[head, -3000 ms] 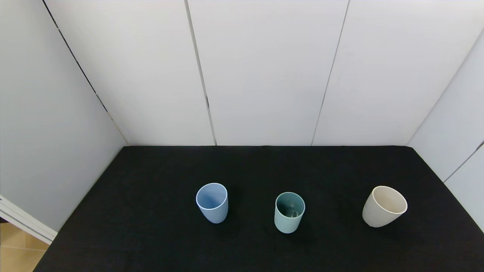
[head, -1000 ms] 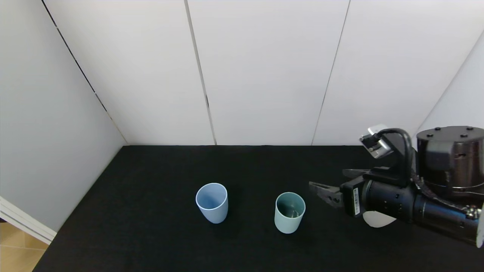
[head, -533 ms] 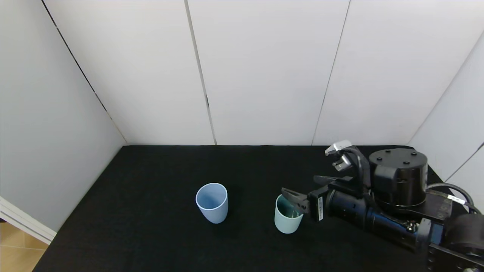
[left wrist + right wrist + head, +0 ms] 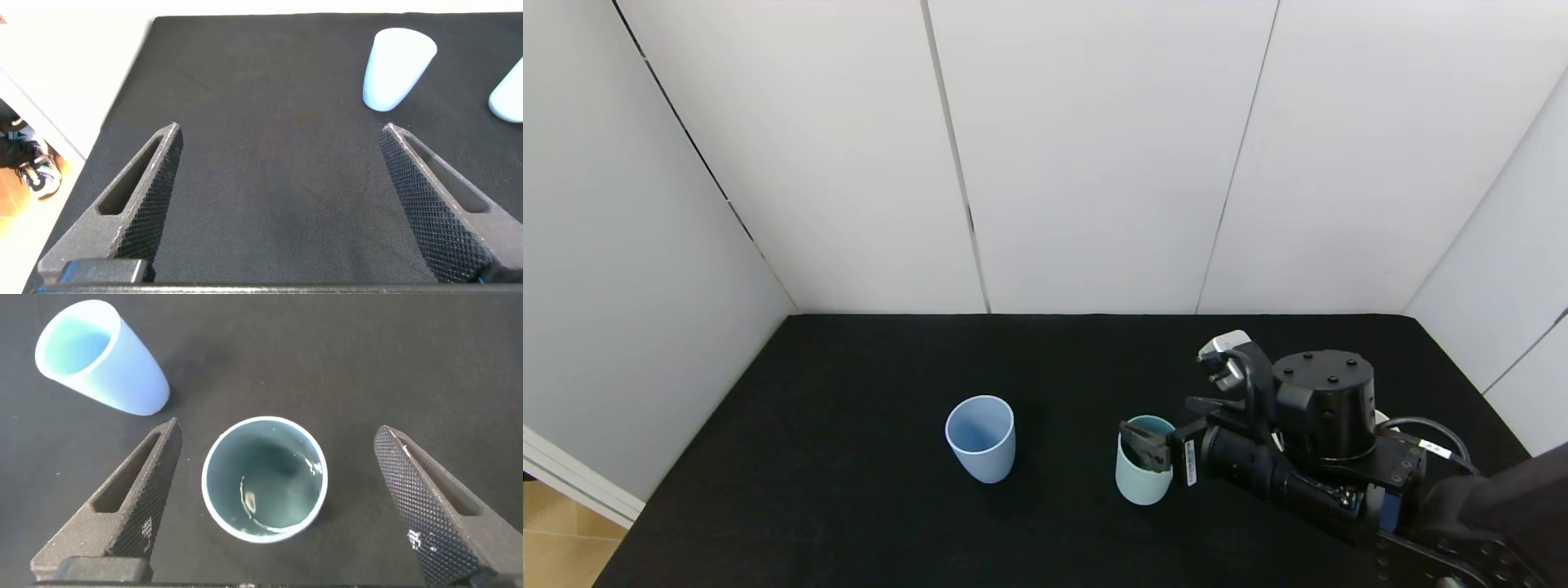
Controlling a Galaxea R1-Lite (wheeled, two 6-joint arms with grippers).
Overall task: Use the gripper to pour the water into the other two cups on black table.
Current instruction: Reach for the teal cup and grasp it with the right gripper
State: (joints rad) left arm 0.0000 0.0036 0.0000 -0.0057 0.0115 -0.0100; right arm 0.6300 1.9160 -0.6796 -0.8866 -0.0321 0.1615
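Note:
I should next grab the teal-green cup by its outer side (image 4: 1141, 486) with my right gripper, so that it can pour water into the light blue cup (image 4: 980, 437).
The teal-green cup (image 4: 1137, 483) stands upright on the black table (image 4: 849, 367), right of the middle. My right gripper (image 4: 1158, 418) is open, with one finger on each side of the cup and not touching it. In the right wrist view the gripper (image 4: 276, 433) straddles the cup (image 4: 245, 527), and the water (image 4: 282, 498) glints at its bottom. The light blue cup (image 4: 980, 437) stands upright to the left and also shows in the right wrist view (image 4: 102, 367). The cream-white cup is hidden behind my right arm. My left gripper (image 4: 282, 131) is open and empty, high over the table near me.
White wall panels (image 4: 1094, 163) close the table at the back and both sides. In the left wrist view the light blue cup (image 4: 396, 69) and the edge of a second pale cup (image 4: 511, 94) stand farther off. The table's left edge (image 4: 122, 106) drops to the floor.
My right arm has come in from the right and moved left and down. Its open fingers now flank the teal-green cup. The arm now covers the cream-white cup. The cups have not moved.

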